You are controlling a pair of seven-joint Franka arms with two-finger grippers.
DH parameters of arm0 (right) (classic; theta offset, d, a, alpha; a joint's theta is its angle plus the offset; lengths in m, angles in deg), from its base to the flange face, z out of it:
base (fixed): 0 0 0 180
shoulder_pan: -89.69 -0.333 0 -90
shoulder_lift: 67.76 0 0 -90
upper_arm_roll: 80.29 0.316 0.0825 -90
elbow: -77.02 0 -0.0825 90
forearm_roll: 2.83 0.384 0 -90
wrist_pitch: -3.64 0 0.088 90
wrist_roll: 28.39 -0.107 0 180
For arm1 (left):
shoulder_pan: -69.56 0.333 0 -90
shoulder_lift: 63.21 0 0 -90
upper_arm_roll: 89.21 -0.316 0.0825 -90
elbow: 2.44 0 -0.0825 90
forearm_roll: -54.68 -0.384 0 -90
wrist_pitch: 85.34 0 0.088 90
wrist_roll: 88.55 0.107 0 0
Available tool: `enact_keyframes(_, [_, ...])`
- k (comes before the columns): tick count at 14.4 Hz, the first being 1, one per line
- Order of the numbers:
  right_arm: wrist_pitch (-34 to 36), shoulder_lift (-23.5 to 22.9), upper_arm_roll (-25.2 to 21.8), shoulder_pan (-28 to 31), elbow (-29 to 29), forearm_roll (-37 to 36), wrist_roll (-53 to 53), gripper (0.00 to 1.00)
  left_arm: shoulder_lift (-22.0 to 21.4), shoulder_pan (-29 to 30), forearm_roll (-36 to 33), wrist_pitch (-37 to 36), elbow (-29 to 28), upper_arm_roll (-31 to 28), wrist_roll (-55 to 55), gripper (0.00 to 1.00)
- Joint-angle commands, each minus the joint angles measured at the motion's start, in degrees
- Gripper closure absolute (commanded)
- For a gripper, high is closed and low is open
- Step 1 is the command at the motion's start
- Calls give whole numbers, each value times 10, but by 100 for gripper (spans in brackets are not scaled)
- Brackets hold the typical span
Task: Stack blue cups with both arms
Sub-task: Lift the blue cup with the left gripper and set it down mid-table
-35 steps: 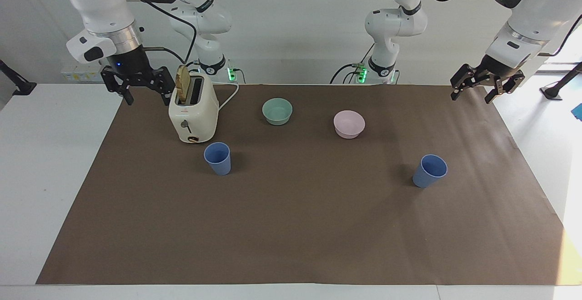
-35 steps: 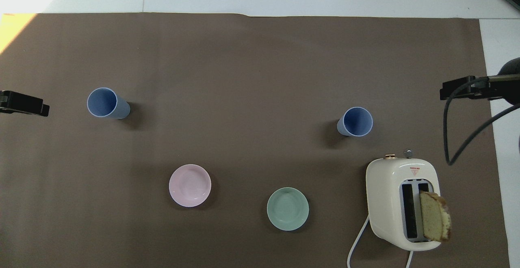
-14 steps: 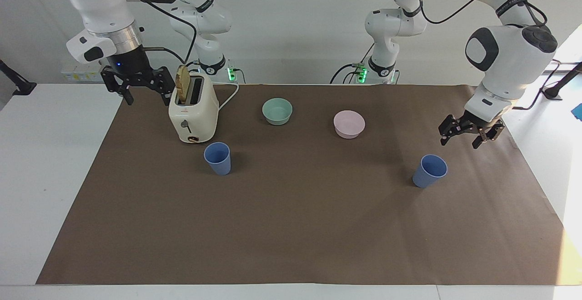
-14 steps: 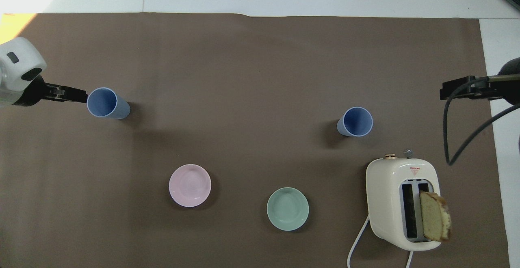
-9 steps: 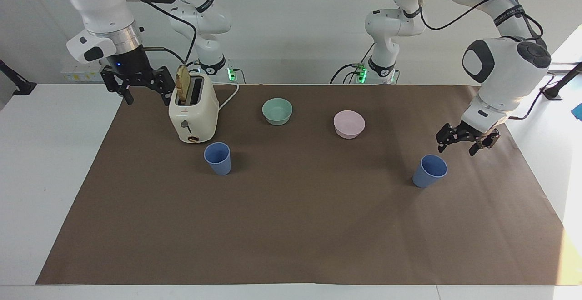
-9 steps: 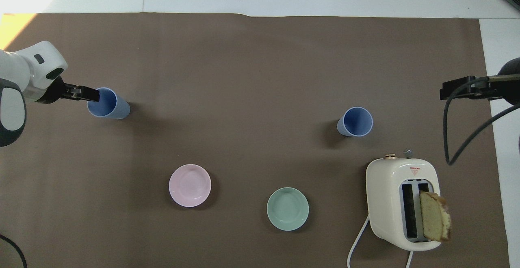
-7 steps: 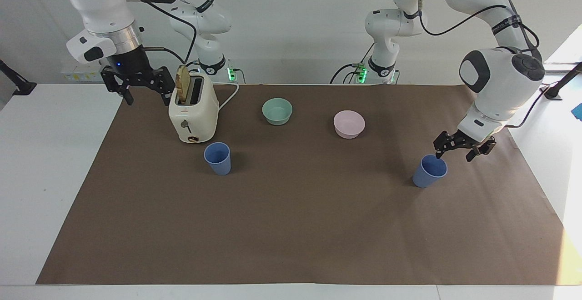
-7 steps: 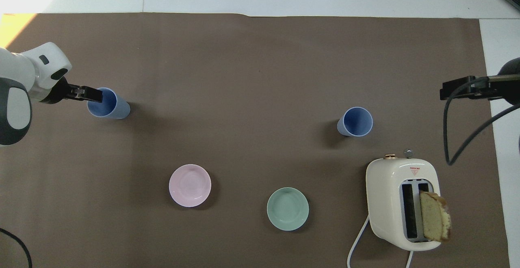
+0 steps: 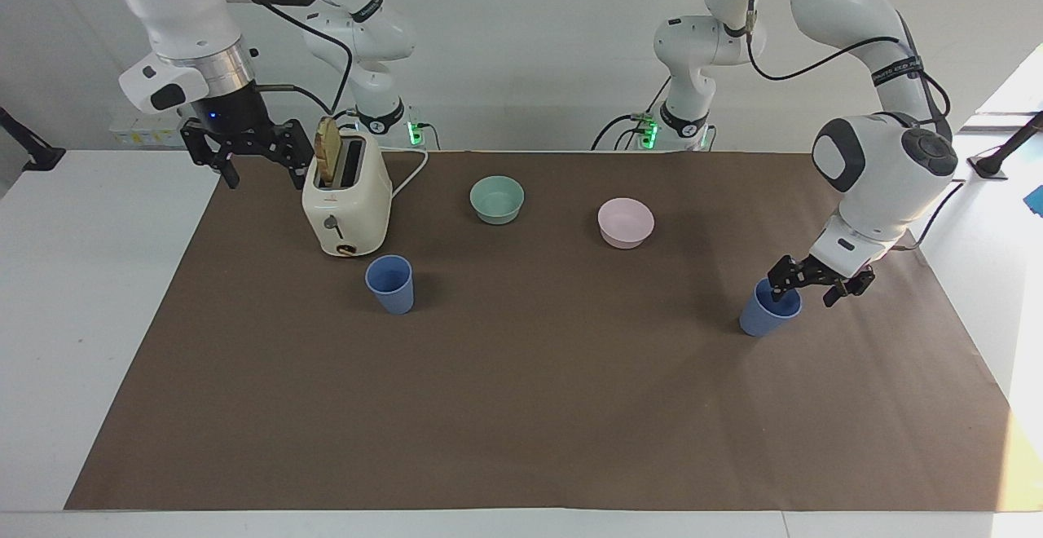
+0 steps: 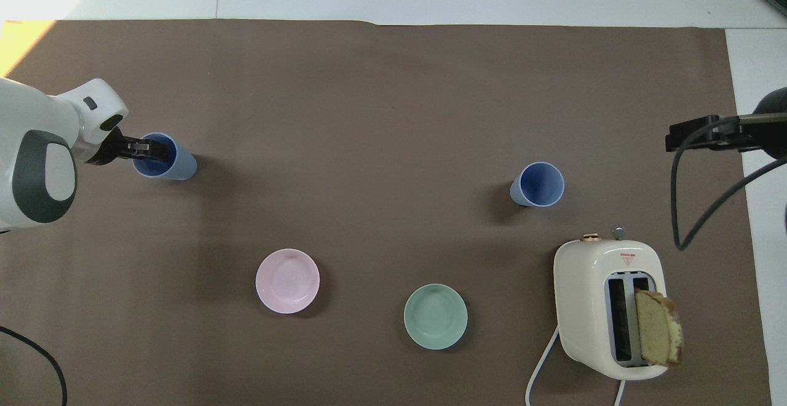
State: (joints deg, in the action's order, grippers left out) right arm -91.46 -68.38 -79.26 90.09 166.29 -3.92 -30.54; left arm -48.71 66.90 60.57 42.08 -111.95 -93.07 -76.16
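The second blue cup has a round, sloping side, so my left gripper should next pinch its thin rim (image 10: 136,156), where the fingers meet the cup's inner and outer sides.
Two blue cups stand upright on the brown mat. One blue cup (image 9: 759,322) is at the left arm's end and also shows in the overhead view (image 10: 179,163). My left gripper (image 9: 805,292) is open and low at its rim, one finger at the cup's mouth and the other outside its wall; it shows from overhead too (image 10: 146,149). The other blue cup (image 9: 391,285) stands beside the toaster, seen from overhead as well (image 10: 540,184). My right gripper (image 9: 248,159) (image 10: 701,135) is open and empty, waiting in the air beside the toaster.
A cream toaster (image 9: 346,208) with a slice of bread in it stands at the right arm's end (image 10: 605,307). A teal-green bowl (image 9: 497,200) and a pink bowl (image 9: 626,222) sit nearer to the robots than the cups.
My left arm has swung in from the table's edge and come down to the cup's rim. The cups, bowls, toaster and right arm have not moved.
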Motion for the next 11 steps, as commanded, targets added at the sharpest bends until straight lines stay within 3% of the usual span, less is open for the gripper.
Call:
enact_keyframes(1, [1, 9, 6, 7, 10, -5, -7, 0, -4, 1, 11, 16, -12, -4, 10, 86])
enact_keyframes(2, [1, 9, 6, 7, 10, -6, -7, 0, -4, 0, 11, 14, -10, -3, 6, 100])
enact_keyframes(7, [1, 9, 6, 7, 10, -5, -7, 0, -8, -15, 11, 9, 9, 1, -14, 100])
enact_keyframes(11, [1, 9, 6, 7, 10, -5, -7, 0, -4, -91, 4, 19, 20, 3, -139, 100])
